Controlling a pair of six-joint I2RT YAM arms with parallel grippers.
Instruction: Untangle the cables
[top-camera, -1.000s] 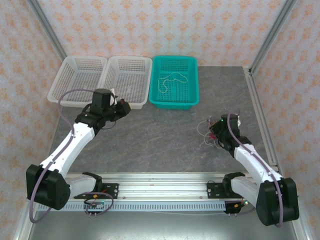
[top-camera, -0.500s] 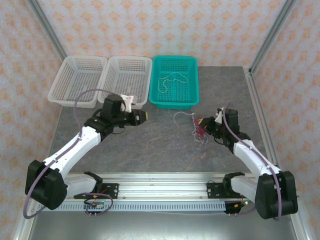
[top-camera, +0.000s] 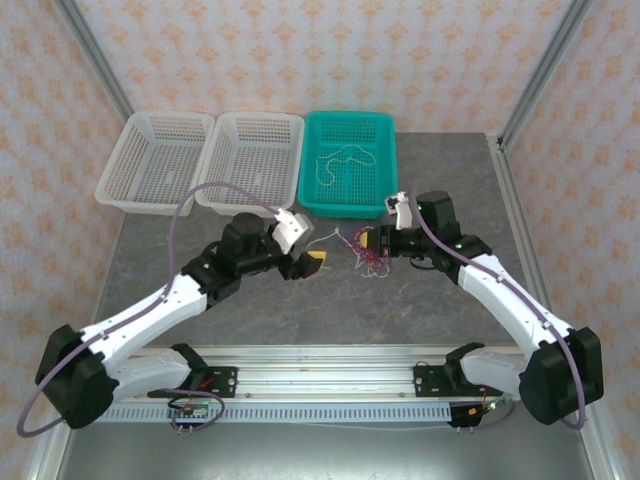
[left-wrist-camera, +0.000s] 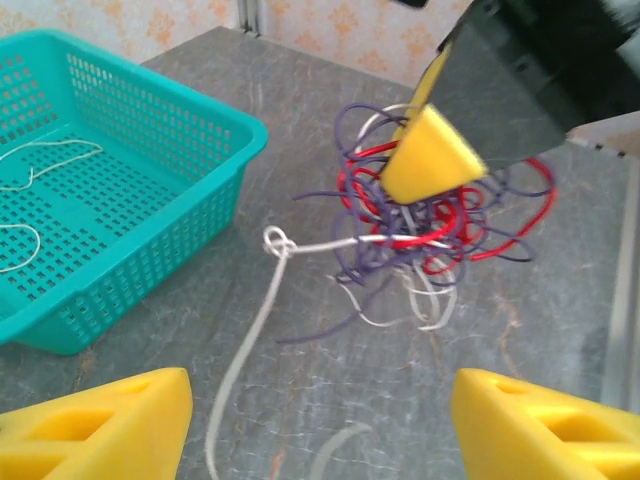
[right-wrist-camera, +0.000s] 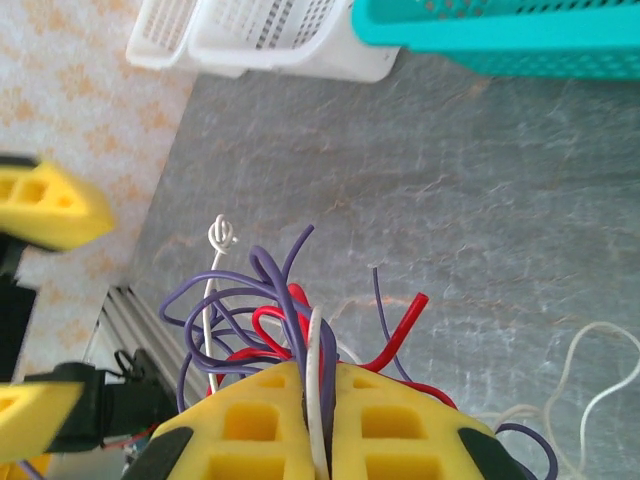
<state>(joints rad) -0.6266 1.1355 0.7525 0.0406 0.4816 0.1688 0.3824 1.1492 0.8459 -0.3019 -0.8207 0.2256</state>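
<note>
I need to untangle the white wire (top-camera: 335, 234) (left-wrist-camera: 286, 249) from the cables, so I should reach it with my left gripper and grab it beside its knotted end.
The cables (top-camera: 362, 256) are a knot of red, dark purple and cream-white wires, held just above the grey table at its middle. My right gripper (top-camera: 374, 240) is shut on them; in the right wrist view a white and a purple strand run between its yellow fingers (right-wrist-camera: 250, 425), and the cables (right-wrist-camera: 255, 300) loop out ahead. From the cables (left-wrist-camera: 430, 215) a white strand with a knotted end (left-wrist-camera: 275, 242) trails toward my left gripper (left-wrist-camera: 325, 430). My left gripper (top-camera: 312, 256) stands open just left of the tangle, nothing between its pads.
A teal basket (top-camera: 392, 170) behind the tangle holds a loose cream wire (top-camera: 345, 158); its wall (left-wrist-camera: 150, 255) is close on the left in the left wrist view. Two white baskets (top-camera: 112, 180) (top-camera: 290, 185) stand left of it. Metal frame posts flank the table.
My left arm swung right to the table's middle and its gripper opened. My right arm carried the tangle left, from the right side to the middle, still shut on it.
</note>
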